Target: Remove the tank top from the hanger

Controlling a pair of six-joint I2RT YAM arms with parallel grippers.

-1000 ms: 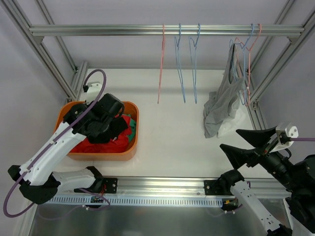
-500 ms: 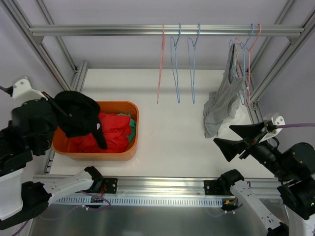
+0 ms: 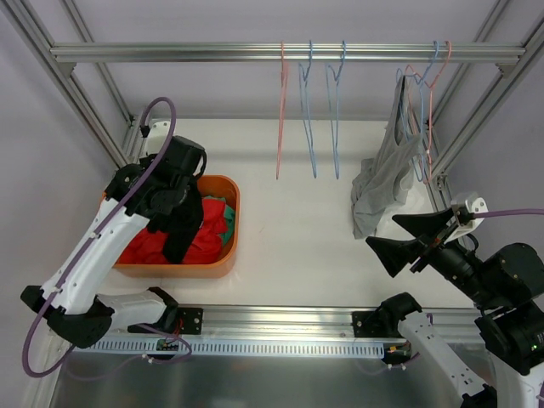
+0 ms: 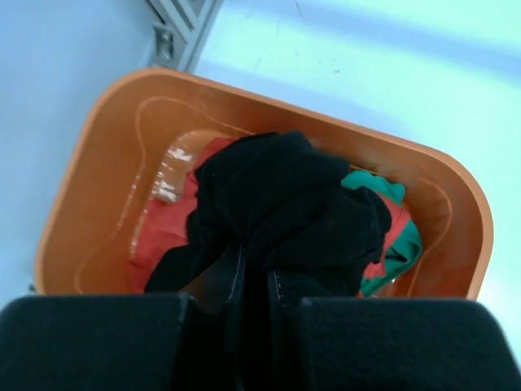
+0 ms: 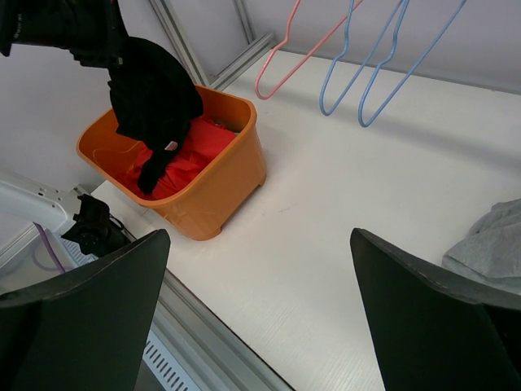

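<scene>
I will next grab the blue hanger by its near arm (image 3: 420, 160) with my right gripper, so the far arm stays free for removing the tank top.
A grey tank top (image 3: 382, 183) hangs from the blue hanger (image 3: 427, 102) at the right end of the rail; its hem rests on the table and shows in the right wrist view (image 5: 488, 248). My right gripper (image 3: 406, 236) is open and empty, low and in front of it, jaws wide apart (image 5: 260, 301). My left gripper (image 3: 177, 212) is shut on a black garment (image 4: 285, 195) and holds it over the orange basket (image 3: 233, 229), its lower end hanging into the basket (image 5: 155, 106).
The basket (image 4: 106, 122) holds red and green clothes (image 4: 391, 244). A pink hanger (image 3: 280, 119) and two blue hangers (image 3: 311, 119) hang bare from the rail (image 3: 212, 53). Frame posts stand at both sides of the white table (image 3: 297, 229).
My left arm swung out to the far left with the black garment raised, then came back over the basket. My right gripper has shifted slightly left, still open.
</scene>
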